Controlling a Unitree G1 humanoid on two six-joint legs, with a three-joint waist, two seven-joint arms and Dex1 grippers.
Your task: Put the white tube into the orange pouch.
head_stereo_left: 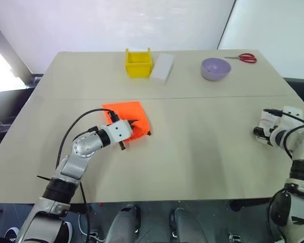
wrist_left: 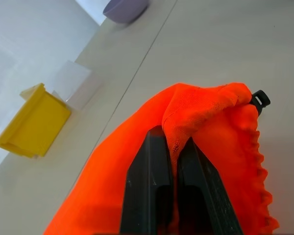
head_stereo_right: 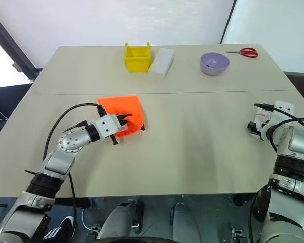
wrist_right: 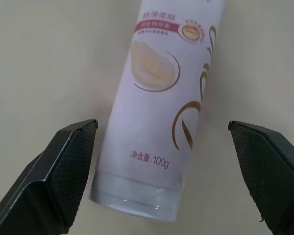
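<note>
My right gripper's fingers are beside the capped end of the white tube. They would hold the tube now, so my right gripper needs to close on it.
The orange pouch (head_stereo_left: 125, 112) lies on the table left of centre. My left gripper (wrist_left: 172, 147) is shut on a raised fold of its fabric near the ruffled mouth, where the black cord end (wrist_left: 260, 99) shows. The white tube (wrist_right: 161, 93), with red and brown print, lies flat near the table's right edge. My right gripper (wrist_right: 161, 128) hangs over it, open, with one finger on each side of the tube's capped end and neither touching it. In the head views the tube (head_stereo_left: 265, 120) peeks out from under that hand.
Along the far edge stand a yellow bin (head_stereo_left: 138, 63), a white rectangular block (head_stereo_left: 162, 68), a purple bowl (head_stereo_left: 215, 69) and red scissors (head_stereo_left: 244, 57). A seam (head_stereo_left: 202, 97) runs across the table. The table's right edge is close to my right hand.
</note>
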